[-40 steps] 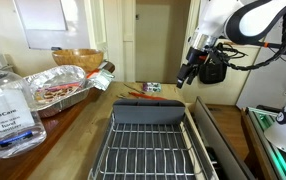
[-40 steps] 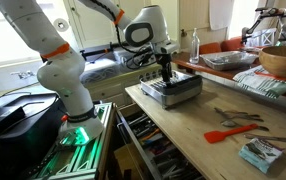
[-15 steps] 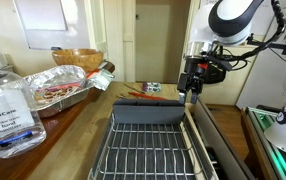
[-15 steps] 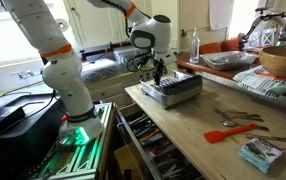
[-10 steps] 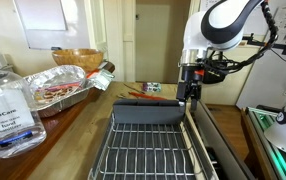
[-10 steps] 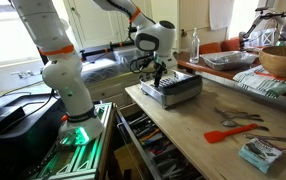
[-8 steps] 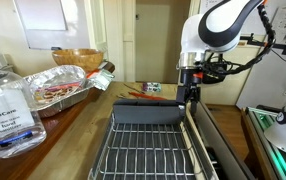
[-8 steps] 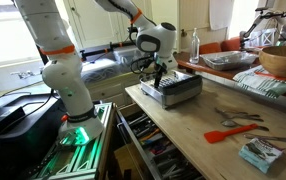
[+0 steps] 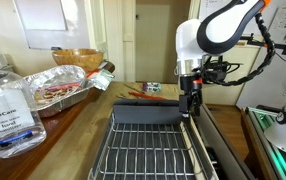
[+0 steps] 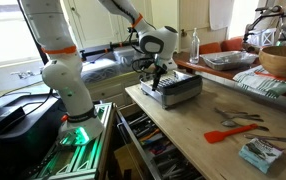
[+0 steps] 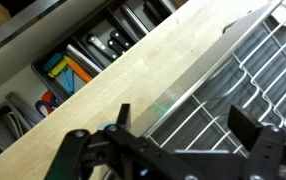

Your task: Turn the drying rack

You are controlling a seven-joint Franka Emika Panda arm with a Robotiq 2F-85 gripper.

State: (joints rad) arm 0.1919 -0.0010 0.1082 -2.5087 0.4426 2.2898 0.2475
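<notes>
The drying rack's edge [image 9: 189, 121] [image 11: 179, 105] runs between my spread fingers but lies below them, so closing now would miss it. My gripper lowers first, then closes.
The drying rack [image 9: 151, 140] is a silver wire rack in a dark grey tray, filling the near middle of the wooden counter; it also shows in an exterior view [image 10: 176, 90] and the wrist view [image 11: 245, 80]. My gripper [image 9: 190, 106] hangs over the rack's far right corner, also seen in an exterior view [image 10: 159, 82]. In the wrist view the fingers [image 11: 188, 122] are spread wide and straddle the rack's edge, holding nothing.
A soap bottle [image 9: 5, 100], a foil tray [image 9: 61, 86] and a wooden bowl [image 9: 76, 58] stand left of the rack. A red spatula [image 10: 226, 131] and utensils lie beyond. An open drawer of cutlery [image 11: 78, 62] sits below the counter edge.
The arm has moved left and down from just above the rack to the rack's far right corner. The rack has not moved.
</notes>
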